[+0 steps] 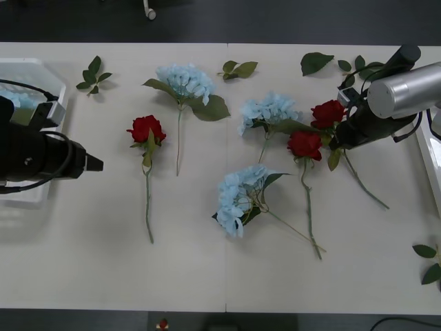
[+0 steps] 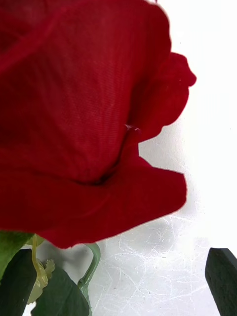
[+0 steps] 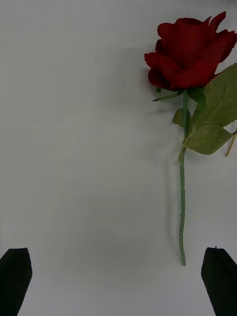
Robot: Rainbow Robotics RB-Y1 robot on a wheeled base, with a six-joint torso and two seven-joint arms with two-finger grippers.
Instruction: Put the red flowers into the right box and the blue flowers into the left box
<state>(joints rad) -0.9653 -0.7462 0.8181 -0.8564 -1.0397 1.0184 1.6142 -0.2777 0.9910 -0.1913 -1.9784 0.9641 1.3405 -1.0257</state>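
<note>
The red rose has thin petals that fan out wide at its top, so my left gripper should next grab the rose by its stem just under the bloom [image 1: 147,163] [image 3: 184,118].
Three red flowers lie on the white table: one at the left [image 1: 146,128] and two at the right [image 1: 328,112] [image 1: 305,145]. Three blue flowers lie among them [image 1: 185,79] [image 1: 270,109] [image 1: 238,196]. My right gripper [image 1: 341,136] is down at the rightmost rose [image 2: 84,113], open [image 2: 118,296], with the bloom's base and stem [image 2: 91,266] between its black fingers [image 2: 222,279]. My left gripper [image 1: 93,163] hovers open [image 3: 117,284] left of the left rose [image 3: 190,52]. The left box [image 1: 27,69] sits under the left arm. The right box [image 1: 431,162] shows only its edge.
Loose green leaf sprigs lie along the far side [image 1: 93,74] [image 1: 238,69] [image 1: 317,62] and at the near right [image 1: 427,262]. Something pale blue shows inside the left box [image 1: 21,100]. Bare table stretches along the near edge.
</note>
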